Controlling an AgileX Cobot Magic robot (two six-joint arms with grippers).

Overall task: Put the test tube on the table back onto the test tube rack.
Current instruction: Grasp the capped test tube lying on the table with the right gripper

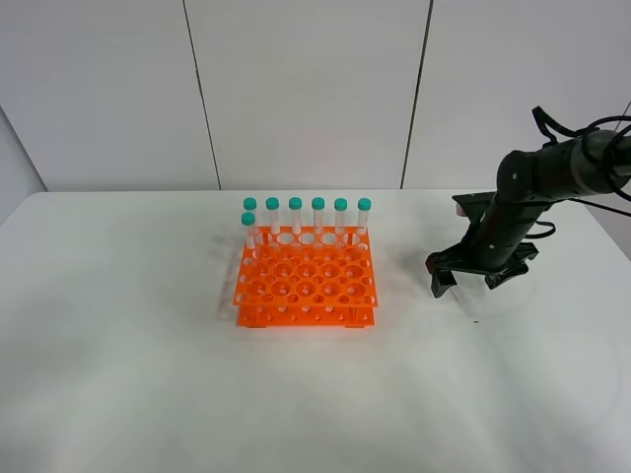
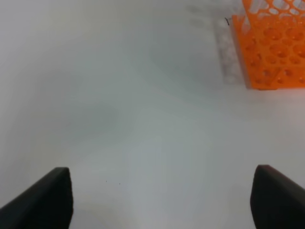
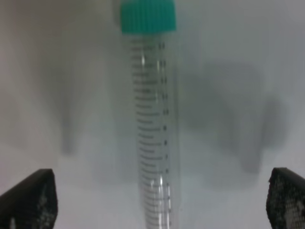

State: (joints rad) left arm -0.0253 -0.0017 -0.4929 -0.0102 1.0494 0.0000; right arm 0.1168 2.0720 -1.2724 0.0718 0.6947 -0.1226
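Note:
The test tube should go back to the orange rack (image 1: 306,286), so my right gripper should next grab it by its graduated uncapped end (image 1: 460,296).
The test tube (image 3: 152,129), clear with graduation marks and a teal cap (image 3: 147,16), lies flat on the white table (image 1: 148,374). In the high view it shows faintly (image 1: 474,304) under my right gripper (image 1: 467,280). My right gripper (image 3: 157,202) is open and low over the tube, with one finger on each side and neither touching it. The orange test tube rack (image 1: 306,286) stands left of it, apart. My left gripper (image 2: 162,200) is open and empty over bare table, with the rack (image 2: 274,43) ahead of it to one side.
Several identical teal-capped tubes (image 1: 307,219) stand upright along the rack's back row, and one more (image 1: 248,231) stands at the left end of the second row. The other rack holes hold nothing. My right arm (image 1: 552,177) comes in from the right edge.

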